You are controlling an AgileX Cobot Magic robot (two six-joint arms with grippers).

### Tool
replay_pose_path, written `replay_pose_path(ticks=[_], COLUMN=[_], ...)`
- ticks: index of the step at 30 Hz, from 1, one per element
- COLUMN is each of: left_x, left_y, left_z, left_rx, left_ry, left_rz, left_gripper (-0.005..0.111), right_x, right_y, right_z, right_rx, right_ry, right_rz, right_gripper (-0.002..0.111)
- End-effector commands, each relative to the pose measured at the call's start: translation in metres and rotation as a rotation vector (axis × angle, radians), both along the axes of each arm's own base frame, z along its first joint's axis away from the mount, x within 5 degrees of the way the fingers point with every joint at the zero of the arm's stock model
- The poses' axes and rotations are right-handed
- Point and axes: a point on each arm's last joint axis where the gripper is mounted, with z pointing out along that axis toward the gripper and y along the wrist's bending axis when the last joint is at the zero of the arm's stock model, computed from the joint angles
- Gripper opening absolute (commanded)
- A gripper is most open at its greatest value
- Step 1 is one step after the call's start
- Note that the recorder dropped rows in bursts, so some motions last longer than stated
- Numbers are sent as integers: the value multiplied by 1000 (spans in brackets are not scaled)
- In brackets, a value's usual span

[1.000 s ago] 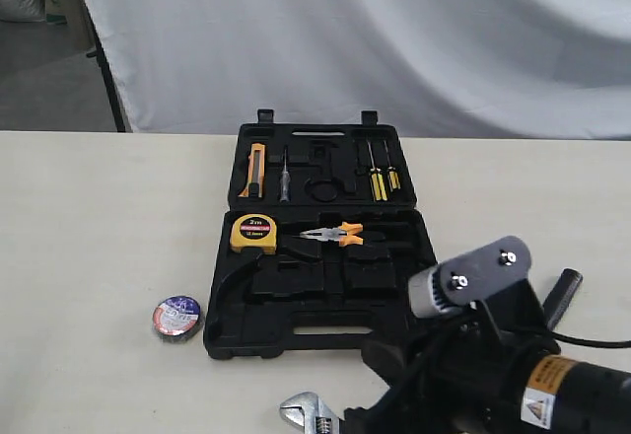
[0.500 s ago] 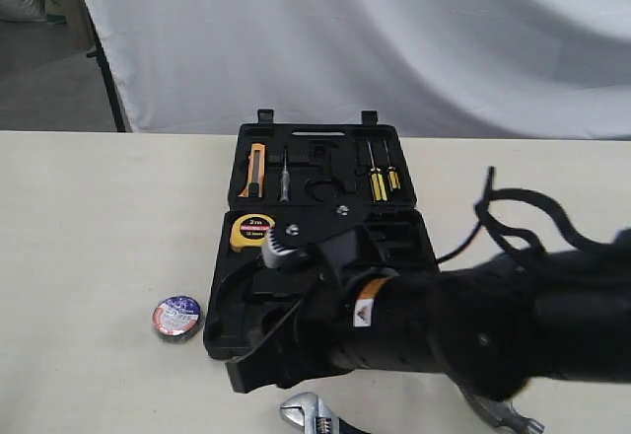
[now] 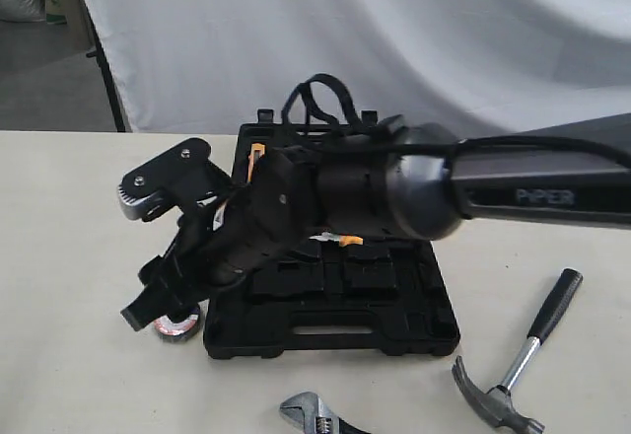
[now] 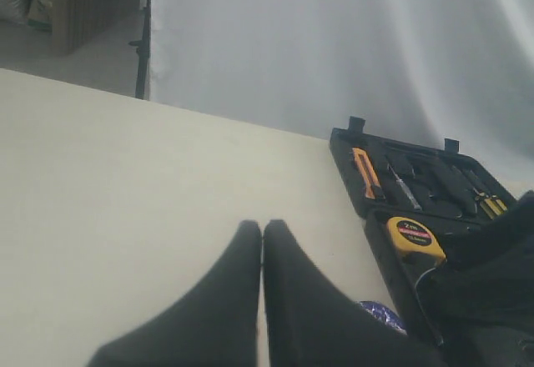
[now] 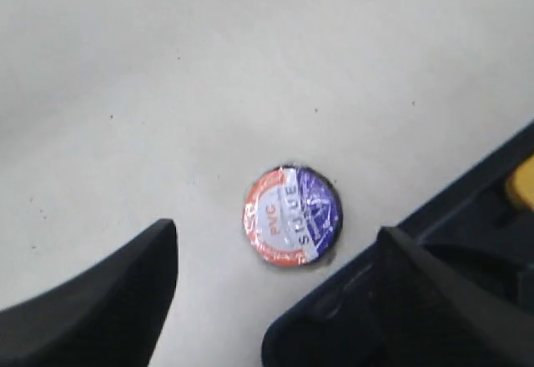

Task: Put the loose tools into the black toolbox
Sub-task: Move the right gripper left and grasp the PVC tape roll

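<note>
The right gripper grabs the roll by its round outer edge [image 3: 177, 335] [image 5: 249, 227] next, to put the small tape roll into the black toolbox.
The small tape roll [image 3: 178, 328] with its blue-white-orange label lies flat on the table by the near left corner of the black toolbox [image 3: 330, 338]. My right gripper [image 3: 161, 299] has reached across the case and hangs over the roll, open. In the right wrist view the roll [image 5: 292, 215] shows between and beyond the spread fingers of the right gripper [image 5: 277, 232], apart from both. The silver wrench [image 3: 314, 416] lies at the front edge. To the right of the case lies the claw hammer [image 3: 523, 365]. My left gripper [image 4: 263, 225] is shut and empty above bare table.
The open toolbox [image 4: 344, 147] holds a yellow tape measure [image 4: 413, 235], an orange knife [image 4: 365, 173] and screwdrivers [image 4: 491, 205]. Orange plier handles [image 3: 347, 241] peek out under the right arm, which spans most of the case. A white cloth backdrop [image 3: 394, 39] hangs behind the table.
The right arm swung from the near right, across the toolbox, to the left, and its gripper now hangs over the tape roll. The hammer has come fully into view.
</note>
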Motion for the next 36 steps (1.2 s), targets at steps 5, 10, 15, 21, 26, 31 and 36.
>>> replay_pose_path(ticks=[5, 10, 15, 21, 26, 31, 36], left_x=[-1, -1, -1, -1, -1, -1, -1], left_y=[1, 1, 1, 1, 1, 1, 1], left_z=[2, 2, 2, 2, 2, 2, 2], left_rx=[2, 2, 2, 2, 2, 2, 2], left_ry=[-13, -13, -13, -13, -13, -13, -13], left_rz=[26, 26, 26, 26, 26, 26, 26], left_gripper=[1, 1, 1, 1, 1, 1, 1], right_x=[30, 37, 35, 34, 35, 35, 35], right_y=[56, 60, 58, 57, 57, 56, 55], right_z=[-25, -45, -58, -61, -80, -92, -79], right_rx=[-165, -262, -307, -319, -348, -382, -369], right_ry=[54, 41, 81, 97, 103, 112, 103], right_rz=[158, 201, 212, 214, 217, 225, 225], right_gripper=[80, 82, 82, 82, 82, 63, 18])
